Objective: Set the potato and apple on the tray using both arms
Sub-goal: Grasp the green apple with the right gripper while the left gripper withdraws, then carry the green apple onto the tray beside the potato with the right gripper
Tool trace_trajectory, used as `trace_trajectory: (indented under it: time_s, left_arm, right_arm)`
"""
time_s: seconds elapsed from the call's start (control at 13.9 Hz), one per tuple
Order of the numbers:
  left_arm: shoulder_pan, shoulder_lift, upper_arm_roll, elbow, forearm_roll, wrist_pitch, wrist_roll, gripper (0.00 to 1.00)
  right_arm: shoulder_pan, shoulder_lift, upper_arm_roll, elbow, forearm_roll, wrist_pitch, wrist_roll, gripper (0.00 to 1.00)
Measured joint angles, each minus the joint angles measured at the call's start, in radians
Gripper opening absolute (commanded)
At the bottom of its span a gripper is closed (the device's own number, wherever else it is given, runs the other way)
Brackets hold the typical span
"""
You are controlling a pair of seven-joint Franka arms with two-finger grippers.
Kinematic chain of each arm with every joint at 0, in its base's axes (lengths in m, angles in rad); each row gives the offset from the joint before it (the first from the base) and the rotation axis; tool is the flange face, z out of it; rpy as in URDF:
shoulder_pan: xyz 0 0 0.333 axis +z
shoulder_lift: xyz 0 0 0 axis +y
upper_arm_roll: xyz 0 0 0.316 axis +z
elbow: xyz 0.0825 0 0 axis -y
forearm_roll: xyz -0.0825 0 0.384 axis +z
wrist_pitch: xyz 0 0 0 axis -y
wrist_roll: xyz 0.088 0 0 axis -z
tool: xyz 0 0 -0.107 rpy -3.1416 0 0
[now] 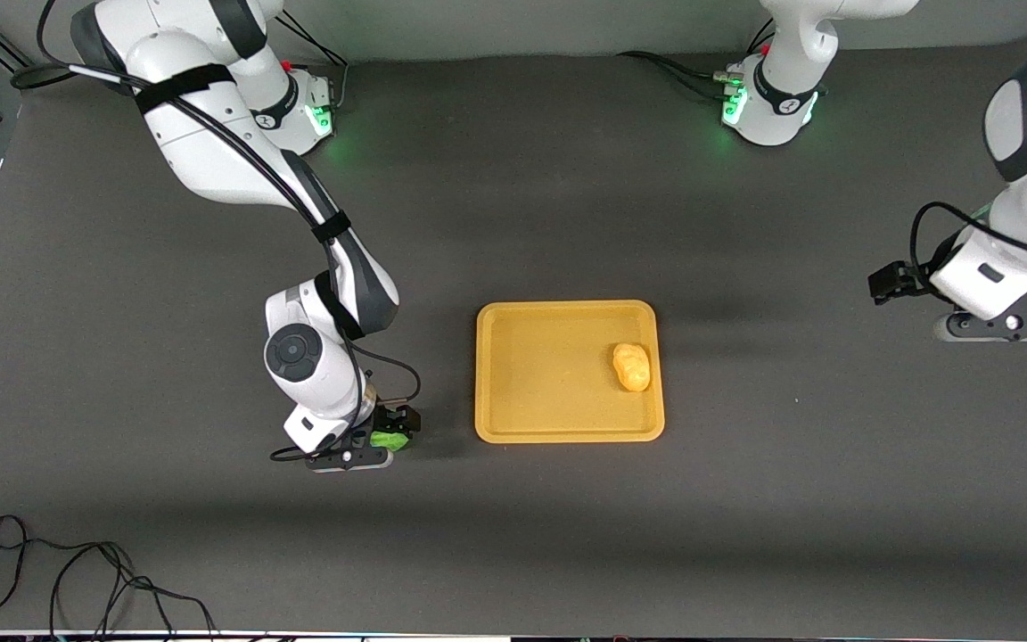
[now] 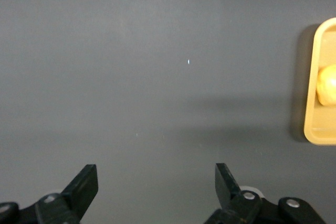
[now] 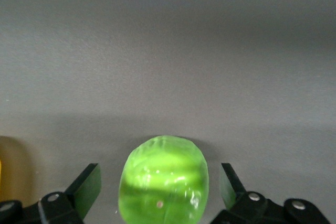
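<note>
My right gripper grabs the green apple point(image 1: 389, 440) by its round sides next, to place the apple on the tray.
The green apple point(image 1: 389, 440) lies on the dark table beside the tray, toward the right arm's end. My right gripper point(image 1: 391, 437) is down around it. In the right wrist view the apple point(image 3: 164, 179) sits between the open fingers point(image 3: 86, 187) of that gripper point(image 3: 157, 182), with a gap on each side. The potato point(image 1: 631, 366) lies in the orange-yellow tray point(image 1: 567, 306), near the edge toward the left arm's end. My left gripper point(image 1: 1008, 325) waits open and empty over bare table at its own end. Its wrist view point(image 2: 156, 182) shows the tray's edge point(image 2: 315, 129) and the potato point(image 2: 328, 84).
Loose black cables point(image 1: 77, 580) lie at the table's near edge toward the right arm's end. The two green-lit arm bases point(image 1: 768, 107) stand along the edge farthest from the camera.
</note>
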Motion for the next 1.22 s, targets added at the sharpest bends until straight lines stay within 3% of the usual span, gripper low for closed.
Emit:
trace_trajectory:
  time_s: [0.14,0.29,0.36,0.65,1.01,1.22]
  left_arm:
    - [0.013,-0.009,0.000,0.058,-0.007,-0.071,0.001,1.00]
    - [0.018,-0.013,0.000,0.110,-0.008,-0.126,0.002,1.00]
    - [0.019,-0.013,0.000,0.132,-0.008,-0.160,0.003,0.99]
    - [0.025,-0.003,0.000,0.173,-0.008,-0.199,0.003,0.99]
    - [0.065,0.039,-0.001,0.186,-0.065,-0.169,0.009,1.00]
    - [0.099,0.041,0.000,0.193,-0.107,-0.156,0.014,0.99]
  right_arm:
    - [0.000,0.023,0.000,0.000,0.000,0.017,0.000,0.87]
    - [0.000,0.037,0.000,0.000,0.000,0.022,0.000,0.66]
    - [0.000,0.041,0.000,-0.001,0.000,0.022,0.000,0.62]
    - [-0.001,0.035,-0.002,0.012,0.000,-0.008,0.000,0.61]
    - [0.001,-0.078,-0.003,0.155,0.000,-0.308,0.000,0.61]
    - [0.018,-0.141,0.010,0.226,0.002,-0.405,0.069,0.61]
